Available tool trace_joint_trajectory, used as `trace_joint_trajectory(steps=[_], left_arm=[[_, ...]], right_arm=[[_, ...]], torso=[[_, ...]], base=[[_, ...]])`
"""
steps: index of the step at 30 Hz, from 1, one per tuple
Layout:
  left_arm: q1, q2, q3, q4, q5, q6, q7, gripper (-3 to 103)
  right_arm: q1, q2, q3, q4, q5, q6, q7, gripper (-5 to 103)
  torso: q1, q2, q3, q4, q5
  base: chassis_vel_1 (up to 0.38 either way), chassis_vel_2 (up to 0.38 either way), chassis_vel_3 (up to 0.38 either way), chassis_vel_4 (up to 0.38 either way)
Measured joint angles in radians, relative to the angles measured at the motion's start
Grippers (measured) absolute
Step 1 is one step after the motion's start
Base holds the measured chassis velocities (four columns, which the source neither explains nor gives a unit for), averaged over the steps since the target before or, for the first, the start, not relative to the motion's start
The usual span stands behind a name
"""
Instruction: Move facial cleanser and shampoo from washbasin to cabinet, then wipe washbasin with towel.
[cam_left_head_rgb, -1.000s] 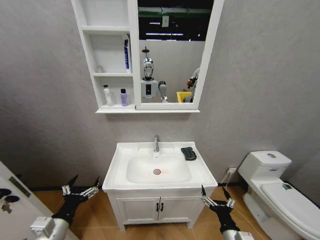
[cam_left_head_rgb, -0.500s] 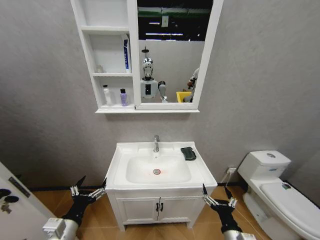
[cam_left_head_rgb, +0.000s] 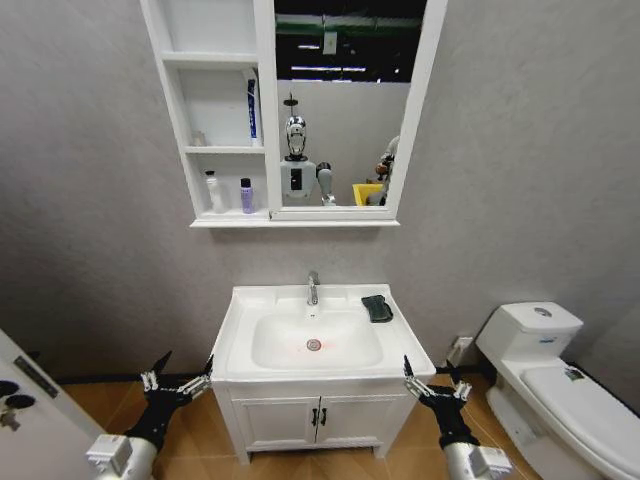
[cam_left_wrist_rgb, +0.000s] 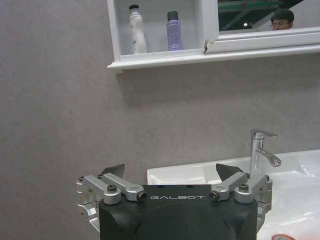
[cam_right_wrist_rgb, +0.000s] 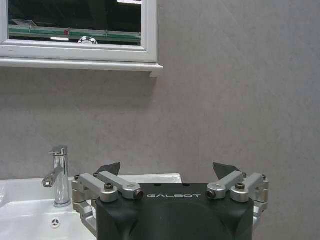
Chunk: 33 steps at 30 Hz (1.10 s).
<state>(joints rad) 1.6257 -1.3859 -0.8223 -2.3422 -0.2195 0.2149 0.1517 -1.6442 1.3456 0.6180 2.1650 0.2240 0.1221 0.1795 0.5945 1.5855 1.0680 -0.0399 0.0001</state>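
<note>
I will wipe the washbasin with the dark grey towel, so next I will grab it with my right gripper by its folded end.
The white washbasin stands in the middle, with a chrome tap at its back. A dark folded towel lies on its right rear corner. On the wall above, the cabinet holds a white-and-blue tube on its middle shelf. Its bottom shelf carries a white bottle and a purple bottle; which is the facial cleanser or the shampoo I cannot tell. My left gripper hangs open, low at the basin's left front corner. My right gripper is open at the right front corner. Both are empty.
A white toilet stands to the right. The two-door vanity sits under the basin. A white slanted panel is at the lower left. The mirror fills the cabinet's right part. Wooden floor lies on both sides of the vanity.
My left gripper has moved right, closer to the basin's left front corner. The right gripper has shifted only slightly. The towel and bottles have not moved.
</note>
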Motion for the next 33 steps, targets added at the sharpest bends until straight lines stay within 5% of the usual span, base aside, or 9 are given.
trace_joint_trajectory(steps=[12, 33], left_arm=[[-0.001, 0.001, 0.000, 0.001, -0.001, 0.001, -0.001, 100], [0.000, 0.001, 0.001, 0.001, -0.002, 0.001, -0.001, 100]], right_arm=[[0.004, -0.003, 0.006, -0.016, 0.008, 0.000, 0.011, 100], [0.127, -0.026, -0.003, -0.095, 0.034, -0.108, 0.022, 100]], torso=[[0.000, 0.000, 0.000, -0.0002, -0.0001], [0.001, 0.000, 0.000, 0.0001, -0.0002]], base=[[-0.104, 0.090, 0.111, -0.123], [-0.084, 0.090, 0.087, -0.094]])
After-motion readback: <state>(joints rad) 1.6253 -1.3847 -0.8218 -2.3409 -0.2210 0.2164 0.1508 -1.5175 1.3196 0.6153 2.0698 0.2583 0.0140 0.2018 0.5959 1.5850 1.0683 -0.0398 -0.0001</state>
